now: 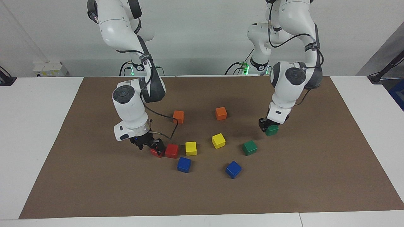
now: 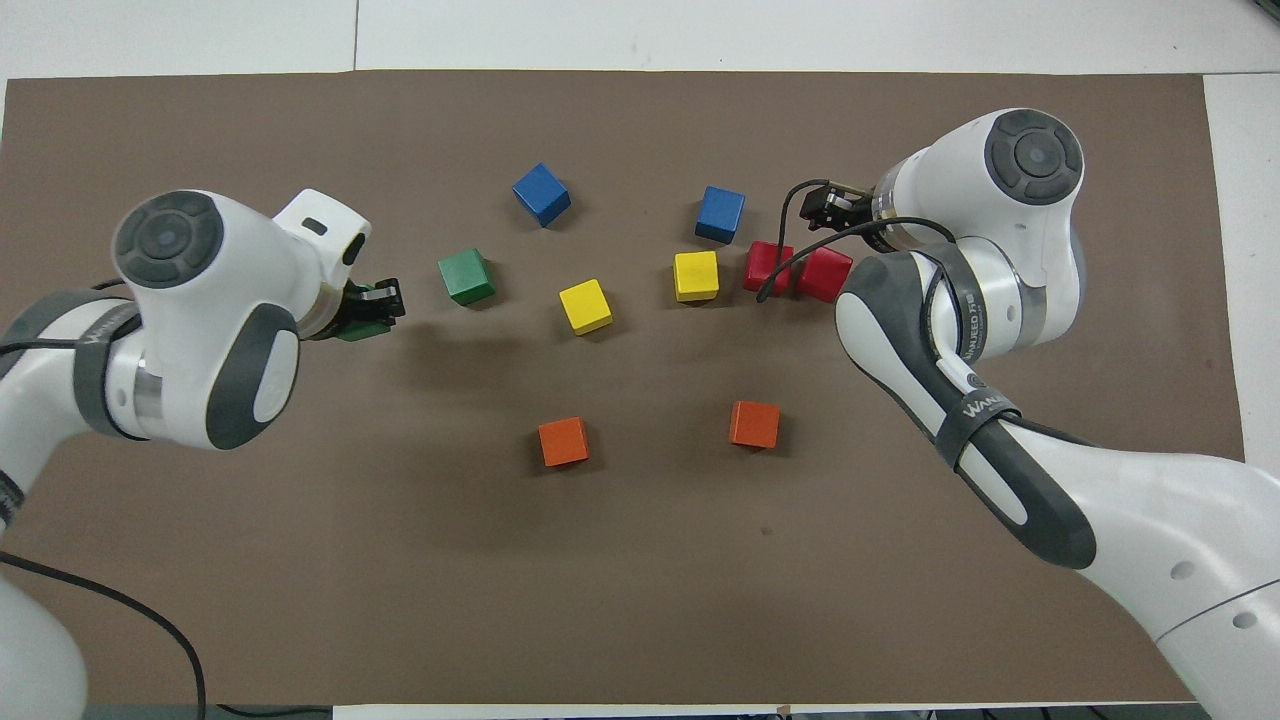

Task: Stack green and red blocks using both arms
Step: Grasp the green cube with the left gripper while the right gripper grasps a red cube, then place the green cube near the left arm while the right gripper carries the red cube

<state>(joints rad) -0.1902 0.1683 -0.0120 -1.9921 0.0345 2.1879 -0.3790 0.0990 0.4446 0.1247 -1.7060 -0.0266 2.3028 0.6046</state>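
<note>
My right gripper should first lower about 4 cm toward the red block, then close on it, since its fingers are still too high to grip the red block point(image 2: 830, 253).
My left gripper point(image 1: 266, 126) is shut on a dark green block point(image 1: 272, 130) low over the mat toward the left arm's end; both also show in the overhead view, the gripper point(image 2: 383, 303) above the block point(image 2: 360, 329). The second green block point(image 1: 250, 147) point(image 2: 466, 276) lies on the mat close by. My right gripper point(image 1: 157, 146) point(image 2: 825, 208) is right at a red block point(image 1: 156, 153) point(image 2: 826, 275) toward the right arm's end. The second red block point(image 1: 172, 150) point(image 2: 768, 267) touches that one.
On the brown mat point(image 1: 94, 189) lie two yellow cubes point(image 1: 191, 148) point(image 1: 218, 140), two blue cubes point(image 1: 184, 164) point(image 1: 233, 169) and two orange cubes point(image 1: 178, 116) point(image 1: 221, 113). One yellow cube sits right beside the red pair.
</note>
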